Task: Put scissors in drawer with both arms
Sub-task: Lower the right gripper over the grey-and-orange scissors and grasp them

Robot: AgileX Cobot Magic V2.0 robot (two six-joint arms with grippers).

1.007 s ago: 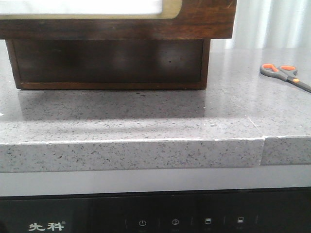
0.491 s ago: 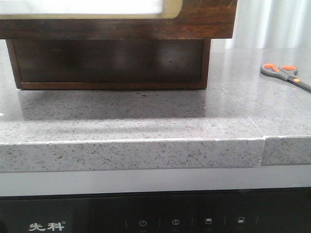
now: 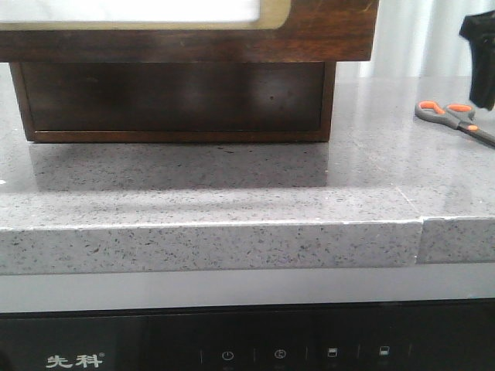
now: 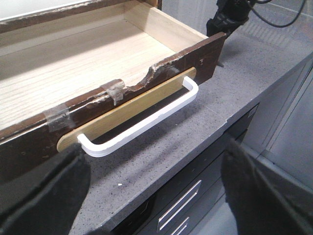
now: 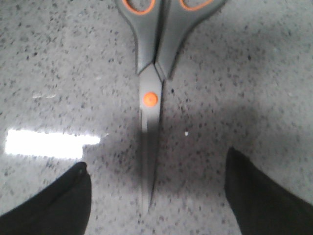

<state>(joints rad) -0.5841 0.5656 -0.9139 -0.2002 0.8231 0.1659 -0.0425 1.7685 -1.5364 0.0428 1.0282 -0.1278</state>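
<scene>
The right gripper's fingers are above the scissors' blade (image 3: 479,137) and would miss if they closed now. The right gripper needs to go down to the blade first, then close on the blade.
The scissors (image 3: 452,120), grey with orange-lined loops, lie flat on the grey counter at the far right. In the right wrist view the scissors (image 5: 150,93) lie closed with the blade tip between my fingers. My right gripper (image 5: 156,196) is open and hovers above the blades; part of it shows black in the front view (image 3: 481,54), above the scissors. The drawer (image 4: 88,63) stands pulled open and empty, its dark front (image 3: 186,31) bearing a white handle (image 4: 146,122) on a brass plate. My left gripper (image 4: 156,196) is open, in front of the handle, apart from it.
A plain dark lower drawer front (image 3: 174,100) sits under the open drawer. The grey speckled counter (image 3: 232,193) ends in a front edge above a black appliance panel (image 3: 247,340). The right arm (image 4: 230,17) shows beyond the drawer's corner in the left wrist view.
My right gripper has come into the front view at the top right, above the scissors. The scissors and the drawer have not moved.
</scene>
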